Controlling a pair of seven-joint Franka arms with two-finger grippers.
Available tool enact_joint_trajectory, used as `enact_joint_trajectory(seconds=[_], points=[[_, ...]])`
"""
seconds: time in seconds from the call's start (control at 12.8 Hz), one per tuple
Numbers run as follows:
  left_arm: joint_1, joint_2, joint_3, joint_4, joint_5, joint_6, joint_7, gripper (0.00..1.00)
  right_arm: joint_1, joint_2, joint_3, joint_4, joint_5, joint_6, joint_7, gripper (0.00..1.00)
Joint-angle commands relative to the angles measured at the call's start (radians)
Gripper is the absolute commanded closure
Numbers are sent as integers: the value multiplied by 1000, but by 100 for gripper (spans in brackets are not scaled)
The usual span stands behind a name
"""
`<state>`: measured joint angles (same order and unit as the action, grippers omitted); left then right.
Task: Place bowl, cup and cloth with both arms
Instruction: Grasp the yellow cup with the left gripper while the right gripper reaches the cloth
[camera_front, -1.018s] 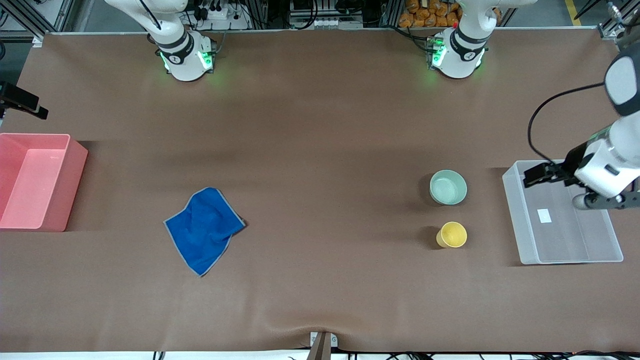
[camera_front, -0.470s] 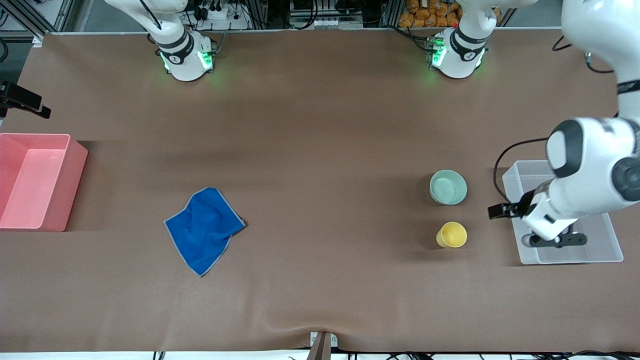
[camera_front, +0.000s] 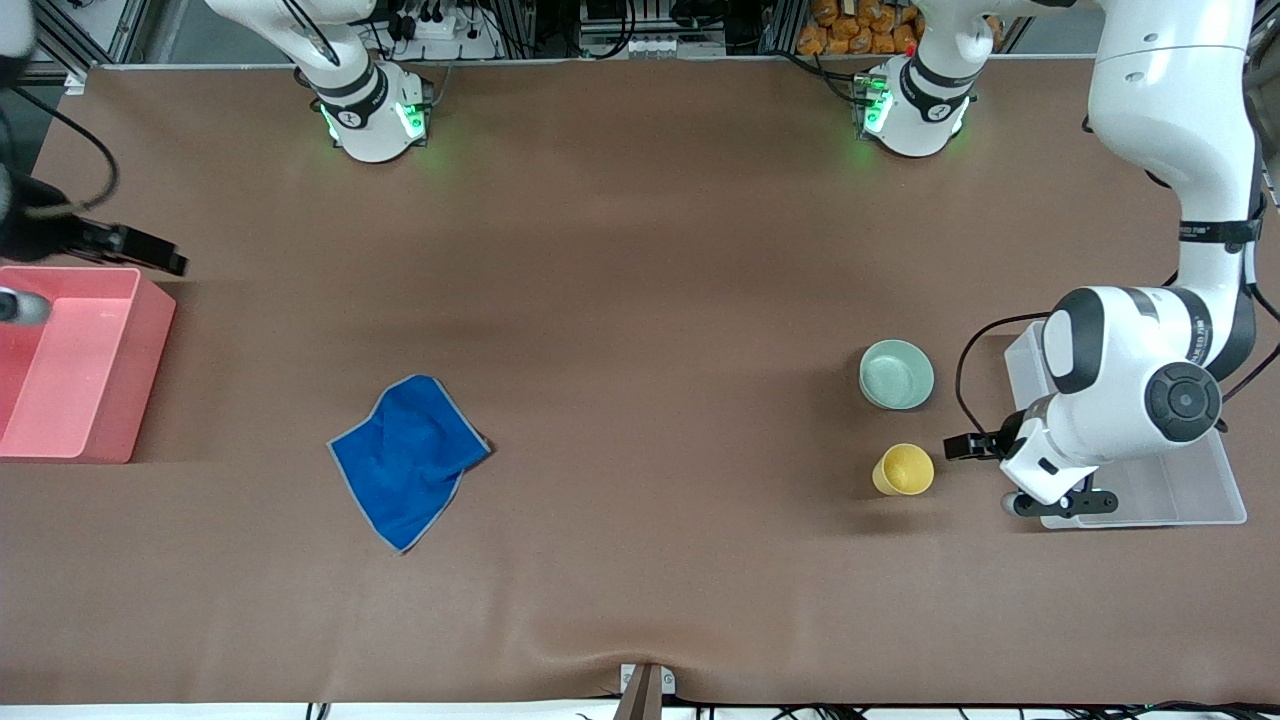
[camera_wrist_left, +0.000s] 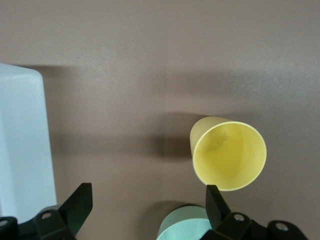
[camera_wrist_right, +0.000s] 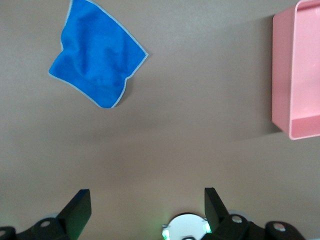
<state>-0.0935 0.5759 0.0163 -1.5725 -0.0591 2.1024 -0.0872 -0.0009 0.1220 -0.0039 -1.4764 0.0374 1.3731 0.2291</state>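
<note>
I will place the yellow cup in the clear bin (camera_front: 1164, 486) with my left gripper, so next I will grab the yellow cup by its rim (camera_front: 903, 468) with that gripper.
The yellow cup (camera_front: 905, 470) stands upright on the brown table, with the mint bowl (camera_front: 897, 374) just farther from the camera. My left gripper (camera_front: 1060, 503) hangs open and empty over the table between the cup and the clear bin. In the left wrist view its gripper (camera_wrist_left: 147, 200) is open, with the cup (camera_wrist_left: 229, 156) and the bowl's edge (camera_wrist_left: 185, 225) by one finger. The blue cloth (camera_front: 408, 460) lies rumpled toward the right arm's end. My right gripper (camera_front: 133, 257) is over bare table beyond the pink bin; the right wrist view shows it open (camera_wrist_right: 145, 200) with the cloth (camera_wrist_right: 97, 59) far off.
A clear plastic bin (camera_front: 1150, 512) sits at the left arm's end, partly hidden under that arm; it also shows in the left wrist view (camera_wrist_left: 22, 145). A pink bin (camera_front: 150, 300) sits at the right arm's end and shows in the right wrist view (camera_wrist_right: 285, 75).
My left gripper has swung from over the clear bin to beside the yellow cup. My right arm has moved further into view over the pink bin. Bowl, cup and cloth have not moved.
</note>
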Motion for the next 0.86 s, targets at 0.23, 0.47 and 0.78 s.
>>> enact_joint_trajectory(seconds=[0.23, 0.47, 0.78], points=[[-14, 94, -13, 22, -25, 99, -43, 4, 51, 114, -7, -45, 4, 124, 209, 0], [-18, 114, -16, 22, -22, 113, -74, 40, 68, 114, -7, -203, 6, 351, 283, 0], [-18, 111, -16, 22, -19, 120, -77, 100, 122, 163, -7, -288, 6, 503, 545, 0]])
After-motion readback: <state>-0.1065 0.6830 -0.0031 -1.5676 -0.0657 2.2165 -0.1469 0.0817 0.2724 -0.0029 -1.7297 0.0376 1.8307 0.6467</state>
